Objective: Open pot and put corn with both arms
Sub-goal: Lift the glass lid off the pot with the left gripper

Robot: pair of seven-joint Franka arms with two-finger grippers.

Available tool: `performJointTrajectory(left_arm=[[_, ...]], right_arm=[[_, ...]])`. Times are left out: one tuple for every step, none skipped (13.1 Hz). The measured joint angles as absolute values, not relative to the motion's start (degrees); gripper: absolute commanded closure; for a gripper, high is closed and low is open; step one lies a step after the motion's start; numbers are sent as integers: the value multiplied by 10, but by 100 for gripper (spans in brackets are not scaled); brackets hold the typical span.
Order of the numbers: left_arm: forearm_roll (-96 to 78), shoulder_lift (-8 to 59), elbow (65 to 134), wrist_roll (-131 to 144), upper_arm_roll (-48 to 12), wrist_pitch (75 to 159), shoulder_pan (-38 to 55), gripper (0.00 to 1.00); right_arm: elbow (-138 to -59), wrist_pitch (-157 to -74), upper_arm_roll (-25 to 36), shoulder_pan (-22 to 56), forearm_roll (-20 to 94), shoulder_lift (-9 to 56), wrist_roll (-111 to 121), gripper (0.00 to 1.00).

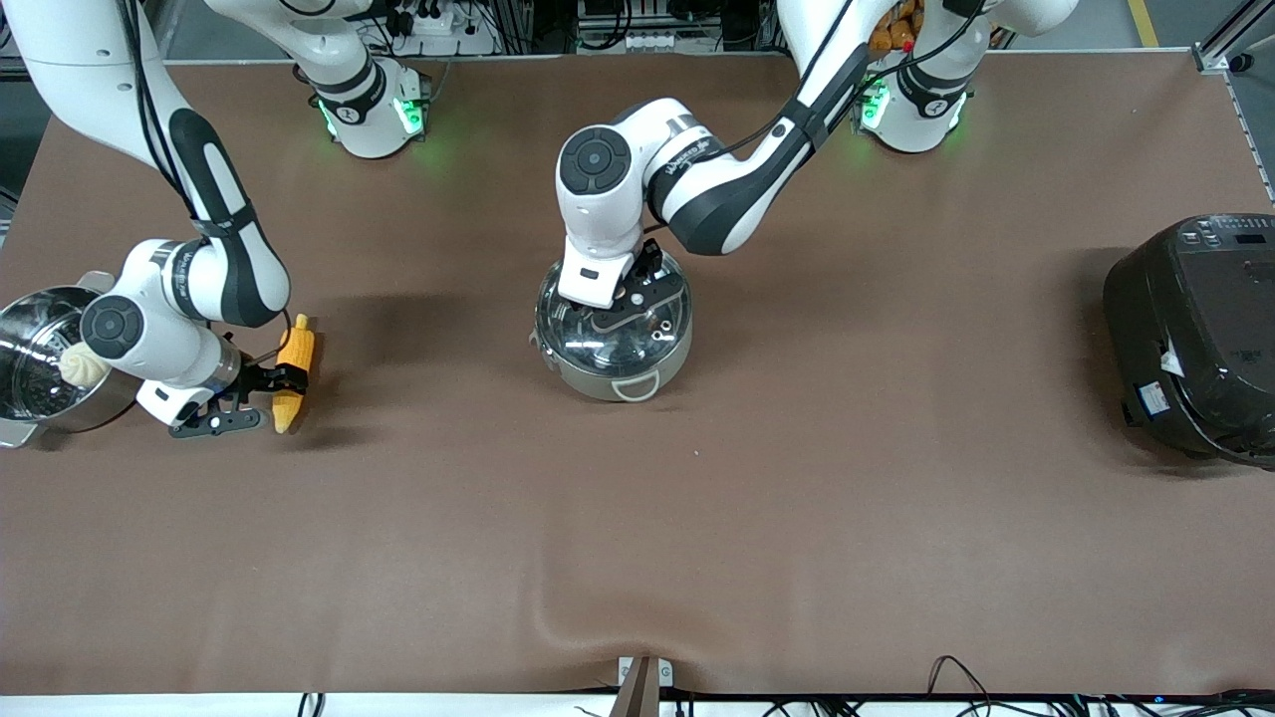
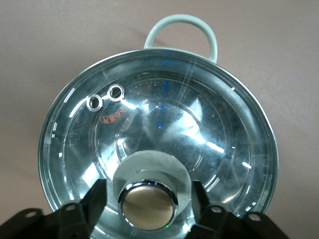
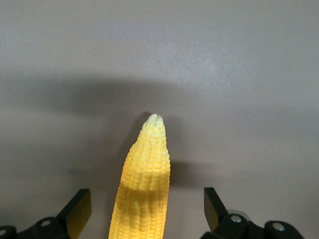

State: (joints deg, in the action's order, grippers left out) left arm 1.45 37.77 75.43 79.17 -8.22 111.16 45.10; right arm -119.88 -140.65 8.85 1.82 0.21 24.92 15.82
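The long corn gets thinner toward a narrow tip (image 1: 301,323), so the robot's right gripper will grab the corn around its thick middle (image 1: 292,376) next.
The steel pot (image 1: 613,380) stands mid-table with its glass lid (image 1: 583,339) on. My left gripper (image 1: 637,297) is down on the lid. In the left wrist view the lid (image 2: 159,114) fills the frame, and my left gripper (image 2: 148,200) is open, its fingers (image 2: 94,199) on either side of the copper knob (image 2: 148,205) with small gaps. The corn (image 1: 295,347) lies on the table toward the right arm's end. My right gripper (image 1: 284,379) is open astride it. In the right wrist view the corn (image 3: 142,184) lies between my right gripper's (image 3: 147,209) spread fingers (image 3: 79,206), not touched.
A steel steamer pot (image 1: 25,398) with a white bun (image 1: 82,366) stands at the table edge beside the right gripper. A black rice cooker (image 1: 1195,339) stands at the left arm's end. The pot's grey loop handle (image 2: 182,22) points toward the front camera.
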Motion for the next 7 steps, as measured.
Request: performJointTrajectory(left_arm=[[15,378,754,792,-82,1112,451,34],[15,378,754,792,-82,1111,452,40],[15,378,754,792,-82,1111,452,43],[15,378,754,792,-82,1111,453,47],[15,378,754,792,-82,1111,453,61],[15,378,754,792,-82,1111,453,80],[15,378,754,792,-82,1111,453,99]], right_arm=[[-1199,-1406,89,18,3,254,158,0],[-1201,-1406,89,18,3,259,158,0],[-1203,-1406,89,18,3,265,158,0],[-1206,-1406,89,18,4,270,158,0],[-1207,-1406,89,18,4,273,158,0],[-1208,-1405,89,18,4,274,158,1],[-1210,-1403,88,18,5,274,158,11]])
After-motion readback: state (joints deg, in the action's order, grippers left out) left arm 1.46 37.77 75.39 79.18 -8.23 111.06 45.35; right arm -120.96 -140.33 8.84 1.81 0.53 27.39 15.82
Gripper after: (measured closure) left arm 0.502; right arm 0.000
